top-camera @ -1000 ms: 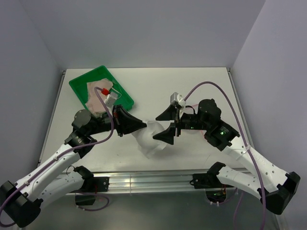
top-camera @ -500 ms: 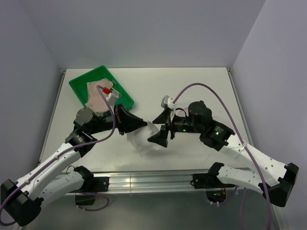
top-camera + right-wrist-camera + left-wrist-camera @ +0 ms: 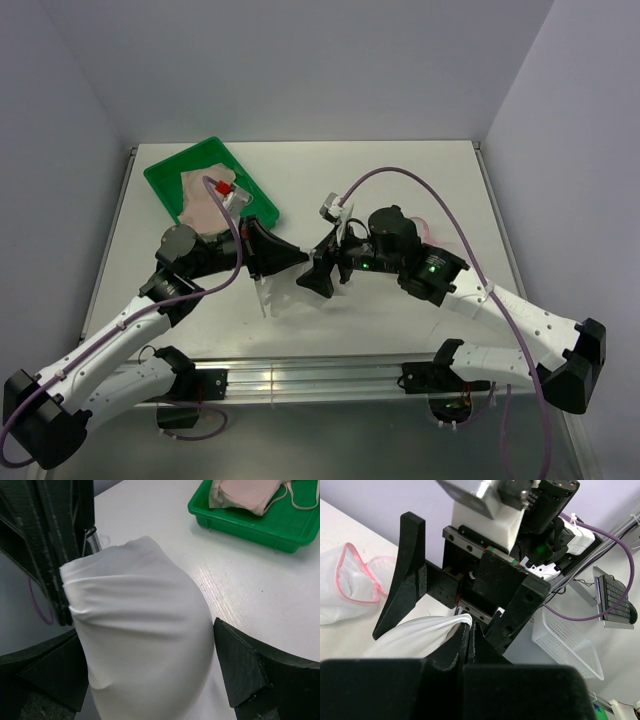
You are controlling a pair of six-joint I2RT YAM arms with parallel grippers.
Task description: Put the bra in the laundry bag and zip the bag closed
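The bra needs my right gripper to grab both sides of its cup, so my left gripper is free to open the bag as it goes in.
My left gripper [image 3: 297, 257] is shut on the edge of the bra [image 3: 272, 291], a smooth whitish cup that hangs from it just above the table. The pinched fabric shows in the left wrist view [image 3: 420, 634]. My right gripper [image 3: 318, 265] is open, with one finger on each side of the cup [image 3: 145, 625], and it faces the left gripper. The laundry bag [image 3: 347, 587], white mesh with pink edging, lies open on the table beyond. In the top view my right arm hides most of it.
A green tray [image 3: 157, 179] stands at the back left with a peach garment [image 3: 205, 200] in it; the tray also shows in the right wrist view [image 3: 250, 527]. A white mesh basket [image 3: 565, 645] sits off the table.
My right gripper has moved left, up to the left gripper. The white cup has shifted left with it and now hangs from the left gripper, between the right fingers.
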